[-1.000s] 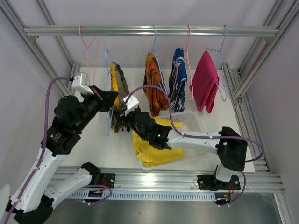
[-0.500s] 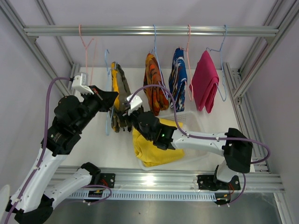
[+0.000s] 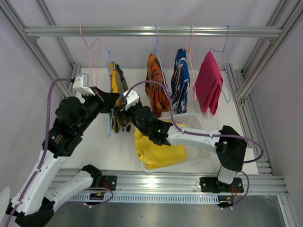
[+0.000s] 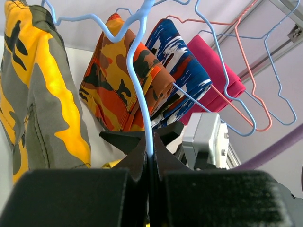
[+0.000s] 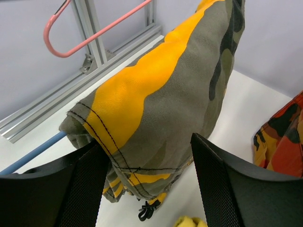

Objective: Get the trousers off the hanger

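Observation:
My right gripper pinches the yellow-grey camouflage trousers at the near stitched edge [image 3: 119,115] [image 5: 136,164] next, clear of the wire, to remove them from the hanger.
The yellow-grey camouflage trousers [image 3: 118,92] hang folded over a light blue hanger [image 3: 108,61]. My left gripper [image 3: 107,101] is shut on that hanger's wire [image 4: 141,94], just left of the trousers [image 4: 38,94]. My right gripper [image 3: 122,111] is open, with its fingers [image 5: 80,189] on either side of the trousers' lower edge [image 5: 165,94]. The orange-black [image 3: 156,85], blue-white-red [image 3: 181,80] and magenta trousers [image 3: 208,87] hang on their own hangers to the right. The plain yellow trousers [image 3: 158,144] lie in a basket.
A clear plastic basket [image 3: 198,122] sits on the white table under my right arm. An empty pink hanger [image 3: 88,45] hangs from the metal rail [image 3: 151,31] at the left. Aluminium frame posts [image 3: 258,66] stand on both sides.
My right gripper has moved up and left, closing in around the lower part of the camouflage trousers, which have shifted slightly. My left gripper still holds the hanger in the same place.

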Controlling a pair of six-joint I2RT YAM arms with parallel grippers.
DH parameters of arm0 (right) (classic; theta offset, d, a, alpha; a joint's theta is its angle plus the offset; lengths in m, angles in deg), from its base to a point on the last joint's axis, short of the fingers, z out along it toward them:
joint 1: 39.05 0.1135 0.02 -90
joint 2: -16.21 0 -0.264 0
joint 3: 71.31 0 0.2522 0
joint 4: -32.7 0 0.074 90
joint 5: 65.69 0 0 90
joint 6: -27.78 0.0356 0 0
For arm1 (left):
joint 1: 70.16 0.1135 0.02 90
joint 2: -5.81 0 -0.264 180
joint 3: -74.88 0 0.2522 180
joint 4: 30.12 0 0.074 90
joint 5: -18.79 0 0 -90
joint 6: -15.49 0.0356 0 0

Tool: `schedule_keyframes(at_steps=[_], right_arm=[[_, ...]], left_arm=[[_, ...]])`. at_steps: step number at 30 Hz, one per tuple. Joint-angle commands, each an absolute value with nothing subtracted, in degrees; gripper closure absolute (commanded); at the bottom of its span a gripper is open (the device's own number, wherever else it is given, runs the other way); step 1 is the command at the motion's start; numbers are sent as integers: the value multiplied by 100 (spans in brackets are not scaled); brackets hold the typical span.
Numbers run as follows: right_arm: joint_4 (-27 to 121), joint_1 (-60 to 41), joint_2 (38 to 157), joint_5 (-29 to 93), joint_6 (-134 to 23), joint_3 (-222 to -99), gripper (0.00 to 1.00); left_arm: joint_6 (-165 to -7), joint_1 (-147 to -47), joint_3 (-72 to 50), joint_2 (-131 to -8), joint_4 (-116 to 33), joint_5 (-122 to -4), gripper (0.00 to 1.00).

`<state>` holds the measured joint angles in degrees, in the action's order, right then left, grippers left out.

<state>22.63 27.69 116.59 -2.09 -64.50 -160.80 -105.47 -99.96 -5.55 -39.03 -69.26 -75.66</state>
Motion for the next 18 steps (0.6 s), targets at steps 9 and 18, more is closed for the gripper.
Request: schedule_keyframes(at_steps=[9, 18], right_arm=[[1580, 2573, 12097, -549, -6933, -16567, 29], [472, 2608, 12194, -355, -7004, -16040, 42]], left_arm=[[-10404, -9986, -725, -3778, -5750, -7570, 100], [-10483, -9916, -743, -3787, -5838, -7640, 100]])
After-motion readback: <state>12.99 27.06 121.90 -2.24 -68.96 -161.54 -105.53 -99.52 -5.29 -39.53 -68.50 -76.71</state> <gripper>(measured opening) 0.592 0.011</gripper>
